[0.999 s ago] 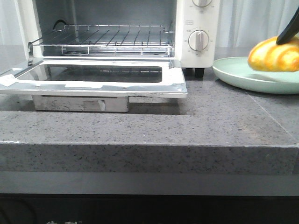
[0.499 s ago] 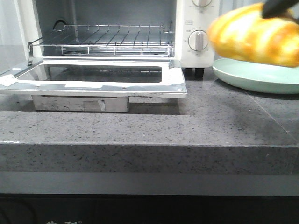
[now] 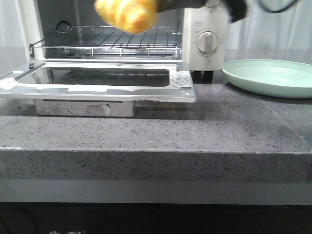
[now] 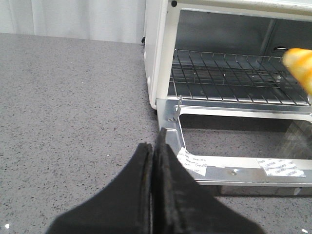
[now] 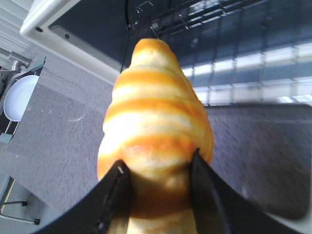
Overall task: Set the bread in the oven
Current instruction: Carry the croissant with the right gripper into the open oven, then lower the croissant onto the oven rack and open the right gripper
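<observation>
The bread's bottom hangs above and in front of the wire rack [image 3: 112, 39], so it is too early for my right gripper to release it; the bread needs to move about 9 cm farther into the oven and about 2 cm down onto the rack first.
The bread [image 3: 126, 13], a glossy golden roll with orange stripes, hangs in the air in front of the oven's open mouth, above the wire rack [image 3: 112, 39]. My right gripper [image 3: 160, 6] reaches in from the right and is shut on it. The right wrist view shows both black fingers [image 5: 119, 187] clamping the bread [image 5: 156, 112] at its wide end, its tip pointing at the rack [image 5: 195, 19]. The white oven [image 3: 207, 22] has its glass door [image 3: 181, 84] folded down flat. My left gripper [image 4: 153, 148] is shut and empty, low over the counter beside the door's left corner [image 4: 168, 134].
A pale green plate [image 3: 268, 78] lies on the grey counter to the right of the oven, with nothing on it. The lowered door juts out toward the counter's front step. A grey counter surface [image 4: 73, 107] stretches to the left of the oven.
The bread has been lifted off the green plate and carried left, past the oven's knobs, to the front of the open cavity. The plate now holds nothing.
</observation>
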Available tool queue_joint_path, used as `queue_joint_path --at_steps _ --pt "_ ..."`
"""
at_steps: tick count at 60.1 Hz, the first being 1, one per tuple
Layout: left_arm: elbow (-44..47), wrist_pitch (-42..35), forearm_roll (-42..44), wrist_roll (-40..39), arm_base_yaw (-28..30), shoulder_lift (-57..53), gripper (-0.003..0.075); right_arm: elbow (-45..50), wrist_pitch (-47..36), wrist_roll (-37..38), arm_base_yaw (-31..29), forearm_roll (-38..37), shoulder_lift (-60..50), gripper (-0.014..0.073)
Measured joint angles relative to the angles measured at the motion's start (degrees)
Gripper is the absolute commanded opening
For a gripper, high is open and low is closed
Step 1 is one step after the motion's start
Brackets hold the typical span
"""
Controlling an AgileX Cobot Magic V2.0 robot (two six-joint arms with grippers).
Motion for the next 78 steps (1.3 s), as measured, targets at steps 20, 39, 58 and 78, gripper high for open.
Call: queue_joint_path --at_steps 20,39,58,78 --pt "0.00 0.00 0.00 0.00 0.00 0.00 -0.0020 -7.76 -9.02 -0.12 0.38 1.58 11.10 0.0035" --pt "0.00 0.00 0.00 0.00 0.00 0.00 -0.0020 -13.44 -11.08 -0.12 0.38 2.04 16.72 0.0119" --pt "0.00 0.00 0.00 0.00 0.00 0.00 -0.0020 -13.44 -12.05 -0.12 0.38 2.15 17.19 0.0517" --pt "0.00 0.00 0.00 0.00 0.00 0.00 -0.0020 -13.56 -13.66 -0.12 0.38 2.25 17.19 0.0561"
